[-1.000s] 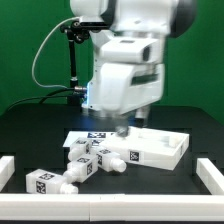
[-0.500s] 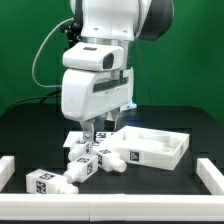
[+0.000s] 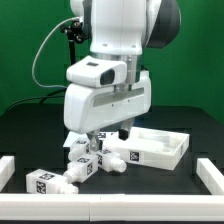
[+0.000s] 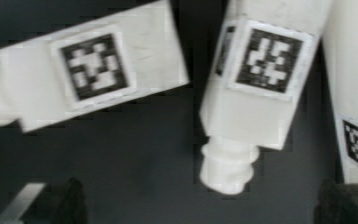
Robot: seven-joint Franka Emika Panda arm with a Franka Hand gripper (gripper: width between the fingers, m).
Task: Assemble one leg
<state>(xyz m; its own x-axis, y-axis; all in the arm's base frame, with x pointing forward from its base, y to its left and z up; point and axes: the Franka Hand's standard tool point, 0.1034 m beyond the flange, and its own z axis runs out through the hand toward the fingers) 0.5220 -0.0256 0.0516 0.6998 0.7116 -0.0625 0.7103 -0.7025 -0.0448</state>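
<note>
I should lower my gripper about 4 cm before closing on the leg (image 4: 227, 170), because the leg is still below my fingers.
Several white legs with black-and-white tags lie in a cluster at the exterior view's lower left: one (image 3: 41, 182) at the far left, one (image 3: 82, 168) in the middle, one (image 3: 112, 160) beside the panel. My gripper (image 3: 90, 140) hangs low over this cluster, its fingers showing below the hand. In the wrist view two legs lie side by side, one (image 4: 87, 68) and one (image 4: 256, 85) whose round peg tip points between my fingers. The gripper (image 4: 202, 208) is open and empty, with dark fingertips (image 4: 60, 205) at both edges.
The large white tray-like panel (image 3: 160, 148) lies to the exterior view's right of the legs. White rails border the black table at the left (image 3: 10, 165), right (image 3: 210, 172) and front (image 3: 110, 208). A black pole (image 3: 72, 60) stands behind.
The arm has swung from above the panel toward the exterior view's left and come down over the cluster of legs. The legs and panel have not moved.
</note>
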